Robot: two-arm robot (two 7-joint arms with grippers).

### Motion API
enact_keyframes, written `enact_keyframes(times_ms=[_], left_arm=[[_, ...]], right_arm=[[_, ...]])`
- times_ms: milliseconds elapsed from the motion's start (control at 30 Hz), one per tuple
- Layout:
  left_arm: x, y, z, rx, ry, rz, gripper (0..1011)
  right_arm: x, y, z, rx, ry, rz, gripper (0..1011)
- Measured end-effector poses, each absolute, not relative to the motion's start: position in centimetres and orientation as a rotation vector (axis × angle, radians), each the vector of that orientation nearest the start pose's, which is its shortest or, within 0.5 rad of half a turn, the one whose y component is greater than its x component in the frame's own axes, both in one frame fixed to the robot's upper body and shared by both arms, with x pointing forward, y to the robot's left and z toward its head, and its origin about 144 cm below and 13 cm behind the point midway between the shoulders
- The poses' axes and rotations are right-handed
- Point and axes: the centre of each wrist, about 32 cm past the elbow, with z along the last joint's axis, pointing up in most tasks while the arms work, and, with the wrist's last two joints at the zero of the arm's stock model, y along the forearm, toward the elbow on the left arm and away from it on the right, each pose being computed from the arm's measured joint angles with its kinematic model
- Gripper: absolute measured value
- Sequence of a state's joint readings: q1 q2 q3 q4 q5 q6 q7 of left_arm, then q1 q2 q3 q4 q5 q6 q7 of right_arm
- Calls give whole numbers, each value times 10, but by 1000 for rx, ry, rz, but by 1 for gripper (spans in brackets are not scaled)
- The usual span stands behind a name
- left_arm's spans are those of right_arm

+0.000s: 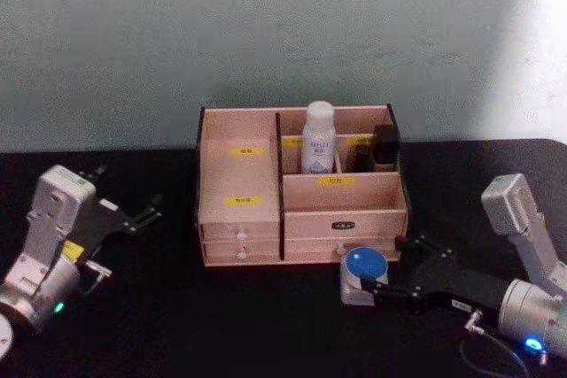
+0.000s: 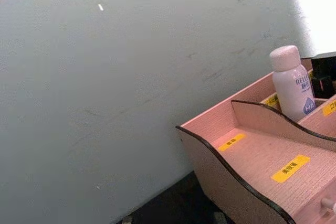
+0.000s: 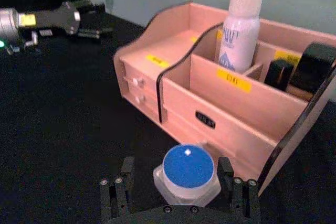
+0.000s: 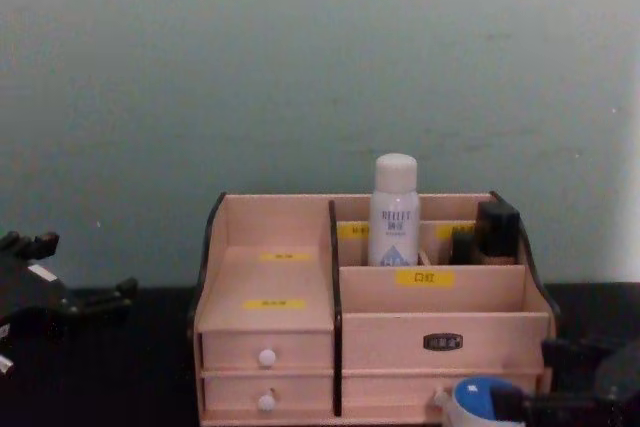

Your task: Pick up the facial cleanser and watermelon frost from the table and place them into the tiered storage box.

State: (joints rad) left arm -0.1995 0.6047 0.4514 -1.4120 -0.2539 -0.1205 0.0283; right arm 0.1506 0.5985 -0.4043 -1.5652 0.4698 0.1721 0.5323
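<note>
The robot's right gripper should next grab the watermelon frost by its blue lid (image 4: 483, 394), so that it can put it into the tiered storage box (image 4: 268, 287).
The facial cleanser (image 1: 319, 137), a tall white bottle, stands upright in a back compartment of the tiered storage box (image 1: 241, 174). It is also in the left wrist view (image 2: 291, 85) and chest view (image 4: 394, 209). The watermelon frost (image 1: 363, 266), a squat jar with a blue lid, sits on the table just in front of the box's right drawers. My right gripper (image 1: 383, 265) is open with a finger on each side of the jar (image 3: 188, 174); a gap shows at one finger (image 3: 126, 174). My left gripper (image 1: 127, 190) hovers open left of the box, holding nothing.
Black items (image 1: 383, 148) fill the box's back right compartment beside the bottle. The box's left stepped trays (image 2: 262, 156) hold nothing. The black tabletop (image 1: 177, 316) spreads around the box, and a pale wall rises close behind it.
</note>
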Motion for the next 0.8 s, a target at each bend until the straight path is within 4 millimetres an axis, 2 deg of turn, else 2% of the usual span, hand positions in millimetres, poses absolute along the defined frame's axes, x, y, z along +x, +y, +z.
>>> enact_keyframes(times_ms=[800], left_arm=[[489, 310, 1140, 304, -285, 1248, 1001]], right_arm=[[482, -285, 1154, -363, 125, -741, 1000]])
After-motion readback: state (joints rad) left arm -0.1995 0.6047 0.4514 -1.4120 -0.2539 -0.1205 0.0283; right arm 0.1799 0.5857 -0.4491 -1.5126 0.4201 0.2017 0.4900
